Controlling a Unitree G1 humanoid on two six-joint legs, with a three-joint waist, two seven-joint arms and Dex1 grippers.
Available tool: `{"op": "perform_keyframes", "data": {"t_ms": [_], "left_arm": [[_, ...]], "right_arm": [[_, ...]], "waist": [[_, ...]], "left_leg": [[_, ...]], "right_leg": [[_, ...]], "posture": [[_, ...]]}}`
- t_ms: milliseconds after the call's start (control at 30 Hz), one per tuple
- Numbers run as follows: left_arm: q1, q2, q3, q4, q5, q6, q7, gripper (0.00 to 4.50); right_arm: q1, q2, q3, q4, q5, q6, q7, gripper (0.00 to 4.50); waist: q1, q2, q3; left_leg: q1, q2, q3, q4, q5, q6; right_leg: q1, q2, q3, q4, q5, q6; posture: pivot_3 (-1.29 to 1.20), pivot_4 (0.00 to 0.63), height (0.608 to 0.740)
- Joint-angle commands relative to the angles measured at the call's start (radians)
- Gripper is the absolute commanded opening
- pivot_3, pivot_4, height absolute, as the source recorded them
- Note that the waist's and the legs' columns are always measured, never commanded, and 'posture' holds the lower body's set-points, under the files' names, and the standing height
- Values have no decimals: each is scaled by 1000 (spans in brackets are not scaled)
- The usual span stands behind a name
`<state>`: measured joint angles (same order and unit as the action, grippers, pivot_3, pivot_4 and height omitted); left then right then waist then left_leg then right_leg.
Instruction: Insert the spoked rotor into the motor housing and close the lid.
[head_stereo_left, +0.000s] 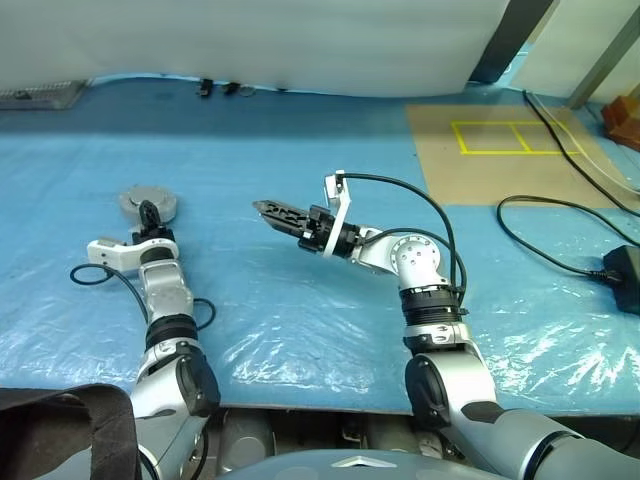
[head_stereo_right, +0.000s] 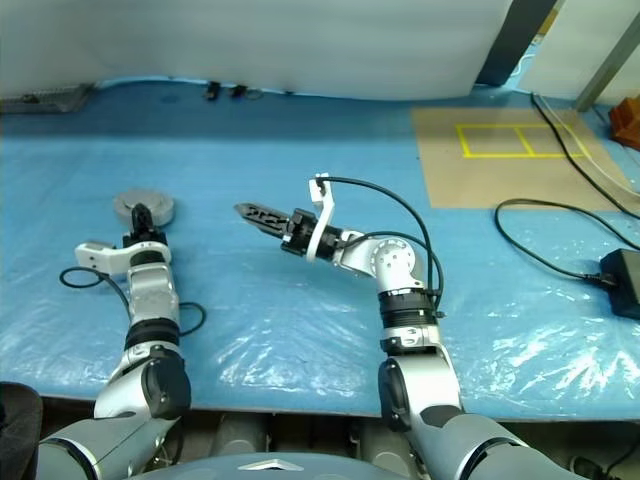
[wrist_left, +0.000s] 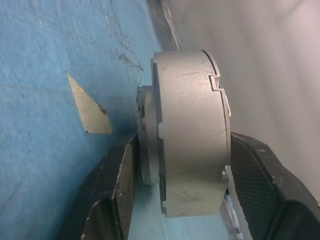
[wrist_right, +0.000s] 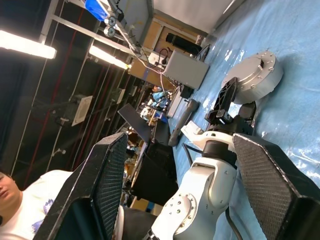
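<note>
The housing's lower disc (wrist_left: 148, 120) sits at the blue sheet (wrist_left: 115, 100) and the housing would lie there on release, so it is time for my left gripper to let go now.
The motor housing (head_stereo_left: 133, 201) is a round grey puck held just above the blue sheet at the left, with a plain grey face up. In the left wrist view the housing (wrist_left: 192, 140) stands between the two black fingers, a thinner disc, the lid (wrist_left: 148, 135), closed against one side. My left gripper (head_stereo_left: 148, 211) is shut on its sides. My right gripper (head_stereo_left: 263, 207) hovers mid-table, pointing left, open and empty. The spoked rotor is out of view.
Black cables (head_stereo_left: 560, 240) and a black box (head_stereo_left: 622, 268) lie at the right. A brown mat with yellow tape squares (head_stereo_left: 500, 140) sits at the back right. Small dark items (head_stereo_left: 215, 88) rest at the far edge. A tape scrap (wrist_left: 90, 112) sticks to the sheet near the housing.
</note>
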<state>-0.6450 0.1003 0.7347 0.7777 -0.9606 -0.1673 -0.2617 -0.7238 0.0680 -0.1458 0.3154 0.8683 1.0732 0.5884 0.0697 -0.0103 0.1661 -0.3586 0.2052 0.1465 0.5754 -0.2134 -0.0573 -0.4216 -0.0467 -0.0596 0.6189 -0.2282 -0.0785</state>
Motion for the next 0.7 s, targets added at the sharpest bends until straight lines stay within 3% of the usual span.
{"op": "perform_keyframes", "data": {"t_ms": [33, 200, 267, 433, 700], "left_arm": [[-27, 23, 23, 4, 13, -41, -7, 2404], [-31, 21, 31, 13, 19, -59, -4, 2404], [-31, 13, 42, 7, 16, -82, 7, 3146], [-31, 11, 55, -4, 34, -147, 78, 4451], [51, 3, -5, -140, 167, -206, 199, 4451]], "right_arm": [[-6, 0, 12, -37, 1, -21, 24, 3513], [-5, -7, 37, -30, -25, -40, 44, 3513], [-6, -18, 58, -20, -52, -61, 57, 3558], [-24, -44, 70, 2, -82, -86, 93, 3558], [-32, -82, 129, 22, -177, -168, 141, 3558]], "waist": [[1, 0, 0], [0, 0, 0], [0, 0, 0], [1, 0, 0], [-3, 0, 0]], "left_leg": [[0, 0, 0, 0, 0, 0], [-1, 0, 0, 1, 0, 0], [-1, 0, 0, 1, 0, 0], [-2, 0, 0, 1, 0, 0], [-2, 0, 0, 1, 0, 0]], "right_leg": [[0, 0, 0, 0, 0, 0], [0, 0, 0, 2, 0, 0], [0, 0, 0, 2, 0, 0], [1, 0, 1, 2, 0, 0], [1, 0, 1, 2, 0, 0]], "posture": [[0, 150, 740], [0, 150, 740], [0, 150, 740], [0, 150, 740], [0, 150, 740]]}}
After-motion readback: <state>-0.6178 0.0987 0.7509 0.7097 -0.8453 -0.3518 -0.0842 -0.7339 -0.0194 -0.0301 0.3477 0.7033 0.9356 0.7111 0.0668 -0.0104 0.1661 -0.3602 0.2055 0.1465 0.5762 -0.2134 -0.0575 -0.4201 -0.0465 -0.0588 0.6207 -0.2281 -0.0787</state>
